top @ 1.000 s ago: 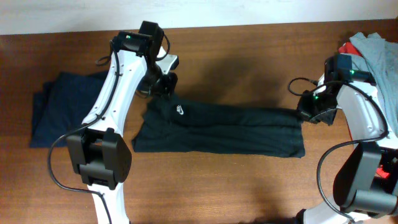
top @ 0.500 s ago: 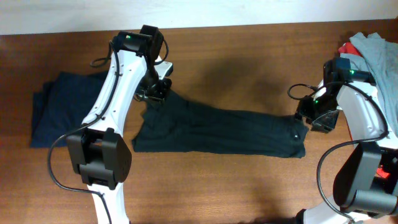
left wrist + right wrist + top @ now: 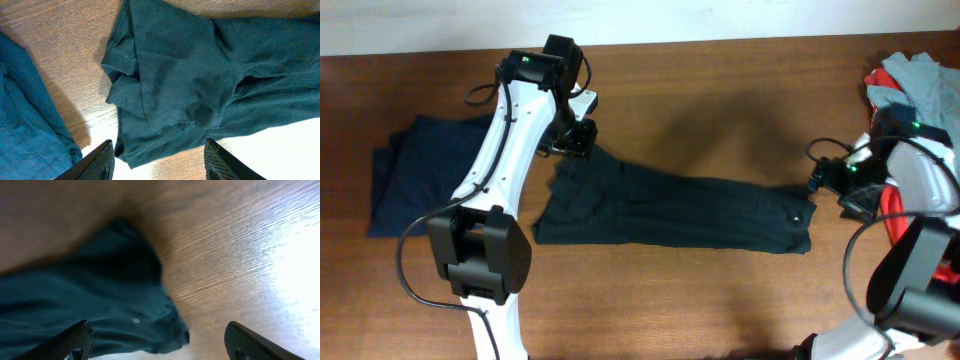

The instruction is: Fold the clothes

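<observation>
My right gripper next needs to grab the dark green garment (image 3: 670, 210) by the end opposite its rumpled end, to fold it lengthwise onto itself.
A dark green garment (image 3: 670, 210) lies stretched out lengthwise across the middle of the wooden table. My left gripper (image 3: 576, 138) hovers over its upper left corner, open, with nothing between the fingers. In the left wrist view the rumpled end of the garment (image 3: 190, 75) lies below the open left gripper (image 3: 160, 167). My right gripper (image 3: 828, 186) is just off the garment's right end, open and empty. The right wrist view shows that end of the garment (image 3: 90, 295) under the left finger (image 3: 75, 340) of the right gripper (image 3: 160, 345).
A folded blue garment (image 3: 420, 175) lies at the left of the table, and its edge (image 3: 25, 125) shows in the left wrist view. A pile of grey and red clothes (image 3: 920, 80) sits at the far right edge. Bare wood (image 3: 720, 300) runs along the front.
Both grippers have opened and let go of the garment's ends. The garment has settled flat on the table. The right arm has drawn back to the right.
</observation>
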Available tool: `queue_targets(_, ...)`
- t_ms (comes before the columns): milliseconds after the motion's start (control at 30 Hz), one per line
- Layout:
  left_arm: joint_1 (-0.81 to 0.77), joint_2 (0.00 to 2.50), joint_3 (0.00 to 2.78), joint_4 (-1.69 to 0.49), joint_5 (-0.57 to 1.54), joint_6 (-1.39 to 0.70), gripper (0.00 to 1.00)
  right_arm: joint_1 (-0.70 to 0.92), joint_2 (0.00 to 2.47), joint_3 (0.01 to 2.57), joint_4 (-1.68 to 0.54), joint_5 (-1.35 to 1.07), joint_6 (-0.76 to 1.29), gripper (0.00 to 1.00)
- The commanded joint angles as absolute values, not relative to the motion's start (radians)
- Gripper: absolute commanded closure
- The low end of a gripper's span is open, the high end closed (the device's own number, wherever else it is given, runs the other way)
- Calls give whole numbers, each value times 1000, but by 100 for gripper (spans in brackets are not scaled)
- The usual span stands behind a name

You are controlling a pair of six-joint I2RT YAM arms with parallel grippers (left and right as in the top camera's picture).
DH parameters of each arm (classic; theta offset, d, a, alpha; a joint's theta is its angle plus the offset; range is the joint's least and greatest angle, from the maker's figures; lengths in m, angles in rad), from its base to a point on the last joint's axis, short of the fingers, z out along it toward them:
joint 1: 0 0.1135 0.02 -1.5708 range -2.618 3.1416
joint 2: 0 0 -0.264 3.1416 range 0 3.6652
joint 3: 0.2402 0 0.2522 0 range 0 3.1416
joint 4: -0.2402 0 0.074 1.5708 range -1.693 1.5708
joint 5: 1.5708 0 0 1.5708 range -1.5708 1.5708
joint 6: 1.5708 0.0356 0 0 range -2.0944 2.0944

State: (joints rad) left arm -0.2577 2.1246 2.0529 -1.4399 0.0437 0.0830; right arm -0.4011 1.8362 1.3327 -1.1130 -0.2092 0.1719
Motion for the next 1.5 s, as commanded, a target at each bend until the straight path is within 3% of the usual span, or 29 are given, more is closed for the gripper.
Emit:
queue_targets(0, -255, 2119, 2064, -1423, 37, 84, 42, -473, 1911, 1315, -1122, -318, 81, 11)
queue_targets(200, -255, 2119, 2064, -1391, 37, 85, 41, -482, 1967, 1303, -1113, -414, -75, 7)
queue_targets(367, -255, 2119, 2064, -1384, 36, 85, 41, -455, 2012, 1216, -1045, -417, -78, 7)
queue_targets(467, -255, 2119, 2064, -1384, 36, 85, 41, -442, 2015, 1164, -1002, -451, -97, 20)
queue_targets(600, -255, 2119, 2064, -1383, 36, 85, 41, -426, 2015, 1164, -1015, -493, -101, 48)
queue_targets(800, -255, 2119, 2064, -1383, 37, 85, 41, -410, 2013, 1164, -1028, -596, -173, 58)
queue_targets(933, -255, 2119, 2064, -1384, 36, 85, 41, -414, 1993, 1170, -1028, -591, -176, 87)
queue_targets(1000, -255, 2119, 2064, -1384, 36, 85, 41, -420, 1970, 1191, -1032, -558, -160, 96)
queue_targets(1167, -252, 2119, 2064, -1389, 22, 84, 41, -441, 1863, 1320, -1084, -296, 10, 96)
queue_targets(1467, -208, 2119, 2137, -1485, 22, 84, 43, -434, 1779, 1635, -1247, -198, 31, 96)
